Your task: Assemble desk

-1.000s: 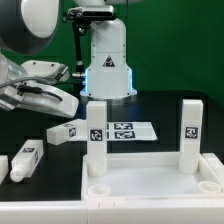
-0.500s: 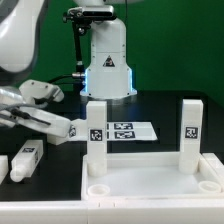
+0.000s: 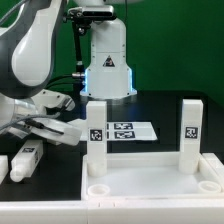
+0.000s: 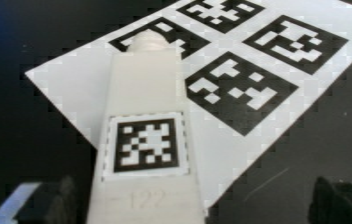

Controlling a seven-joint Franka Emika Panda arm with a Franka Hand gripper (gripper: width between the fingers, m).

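I have my fingers on either side of the tagged leg (image 4: 146, 190) in the wrist view, so my gripper should close on the leg.
The white desk tabletop (image 3: 150, 185) lies at the front, and two white legs stand upright in its far corners, one (image 3: 95, 140) on the exterior view's left and one (image 3: 190, 135) on the right. A third tagged leg (image 3: 70, 131) lies on the black table beside the marker board (image 3: 128, 130). My gripper (image 3: 58, 128) is low over this leg and open. In the wrist view the leg (image 4: 146, 150) runs between my two dark fingertips (image 4: 40, 203), which stand apart on either side of it, gripper (image 4: 191, 205) not closed on it.
Two more white legs (image 3: 28, 156) (image 3: 3, 166) lie on the table at the exterior view's left edge. The white robot base (image 3: 108, 65) with a blue light stands behind the marker board (image 4: 244, 70). The tabletop's raised rim fills the front.
The arm has come down and forward toward the lying leg, so the gripper now straddles it. The jaws stay wide. No part has moved.
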